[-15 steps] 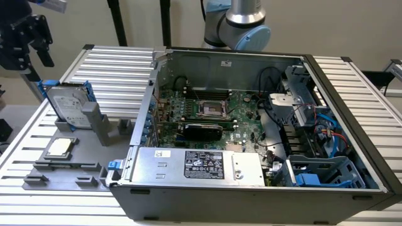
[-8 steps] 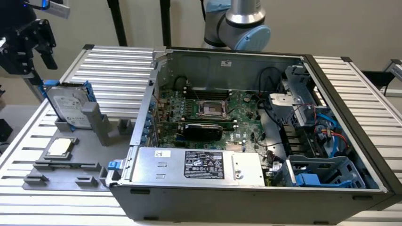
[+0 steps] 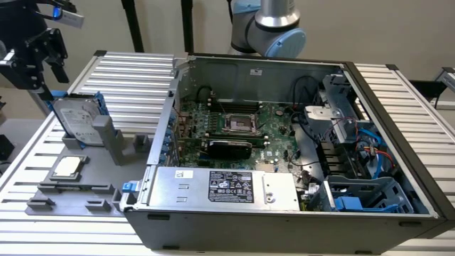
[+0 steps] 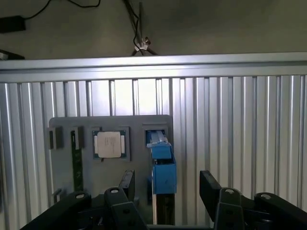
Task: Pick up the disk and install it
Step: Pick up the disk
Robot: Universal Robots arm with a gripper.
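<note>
My gripper's fingers are still above the disk's top edge in the grey holder plate, so it is too early to close. My gripper comes down, then closes on the disk.
The disk (image 3: 74, 120) stands upright on edge in a slot of the grey holder plate (image 3: 71, 200), at the exterior view's left. It is silver-grey with a white label and a blue bracket along its side. My gripper (image 3: 41, 72) hangs in the air above it, apart from it. From the wrist view the disk (image 4: 163, 168) appears edge-on, mostly as its blue bracket. My gripper (image 4: 168, 187) is open, with one black finger (image 4: 127, 184) on each side of the disk's line and nothing held.
A small square silver processor chip (image 3: 67, 166) lies on the same holder plate, beside the disk (image 4: 111, 143). The open computer case (image 3: 398, 133) takes up the middle and right, with its motherboard (image 3: 235, 125), a silver box with a black label (image 3: 220, 186) and a blue drive bay (image 3: 363, 198).
</note>
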